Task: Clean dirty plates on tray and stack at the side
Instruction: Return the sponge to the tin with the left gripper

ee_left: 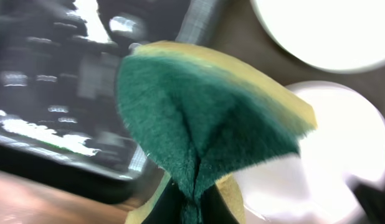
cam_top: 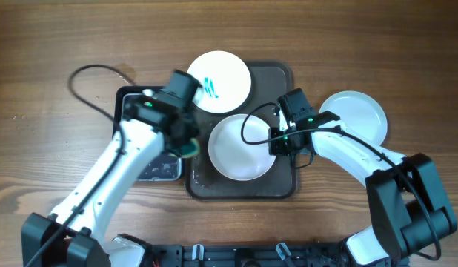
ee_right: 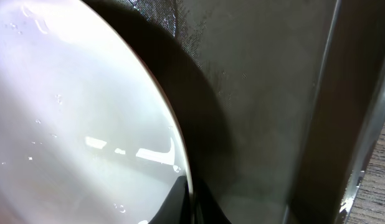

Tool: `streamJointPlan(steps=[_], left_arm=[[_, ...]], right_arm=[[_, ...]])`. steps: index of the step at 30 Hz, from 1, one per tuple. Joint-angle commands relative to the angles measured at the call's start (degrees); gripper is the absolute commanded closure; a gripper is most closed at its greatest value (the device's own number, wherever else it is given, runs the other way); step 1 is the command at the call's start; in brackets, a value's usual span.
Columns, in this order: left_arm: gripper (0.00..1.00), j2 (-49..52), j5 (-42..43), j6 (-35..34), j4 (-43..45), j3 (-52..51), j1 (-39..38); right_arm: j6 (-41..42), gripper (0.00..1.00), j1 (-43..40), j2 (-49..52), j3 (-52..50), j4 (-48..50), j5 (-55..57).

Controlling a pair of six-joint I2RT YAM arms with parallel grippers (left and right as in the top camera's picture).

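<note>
The sponge (ee_left: 205, 118) hangs above the smaller black tray's edge and would fall short of its inside if I opened now. The sponge should go about 10 cm to the left and about 9 cm down next with my left gripper, before I let go.
The dark brown tray (cam_top: 281, 178) lies mid-table. A plain white plate (cam_top: 242, 147) sits on it. My right gripper (cam_top: 282, 142) is shut on that plate's right rim; the right wrist view shows the fingers (ee_right: 191, 205) pinching the plate's edge (ee_right: 74, 124) over the tray (ee_right: 261, 112). A plate with a teal smear (cam_top: 218, 81) overlaps the tray's far left corner. A third plain plate (cam_top: 355, 119) lies on the table to the right. My left gripper (cam_top: 188, 148) is shut on a green and yellow sponge (ee_left: 205, 118) by the tray's left edge, with both tray plates (ee_left: 342, 137) (ee_left: 329, 25) beyond it.
A smaller black tray (cam_top: 151, 167) lies left of the brown tray, under my left arm; it also shows in the left wrist view (ee_left: 49, 106). A black cable (cam_top: 88, 96) loops over the wooden table at the far left.
</note>
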Motion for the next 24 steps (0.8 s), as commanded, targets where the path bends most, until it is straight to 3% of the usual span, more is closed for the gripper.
streamJointPlan(steps=[1,4,10,12,16,19,24], left_arm=[[0.96,-0.5,-6.97,1.46,0.94,-3.54,8.31],[0.96,0.9,-6.67,3.17,7.08,-9.4,12.87],[0.93,3.85,-2.34,7.43,16.87,-16.5,13.81],[0.82,3.15,-1.95,7.43,16.87,-16.09,13.81],[0.29,-1.2,2.34,7.67,12.66,-12.09,14.56],[0.11,-5.4,2.78,7.63,7.76,-9.29,16.65],[0.03,-13.88,2.8,7.61,0.98,-7.04,25.22]], right_arm=[[-1.86,0.96,-0.17,1.03,-0.48,-0.44,2.51],[-1.88,0.96,-0.17,1.03,-0.48,-0.37,2.51],[-1.95,0.96,-0.17,1.03,-0.48,0.26,2.51],[-2.56,0.96,-0.17,1.03,-0.48,0.35,2.51],[-5.14,0.96,-0.2,0.85,0.35,-1.68,2.51],[-6.67,0.96,-0.2,0.63,5.29,-9.92,2.23],[-10.73,0.96,0.09,0.63,18.47,-24.48,-1.86]])
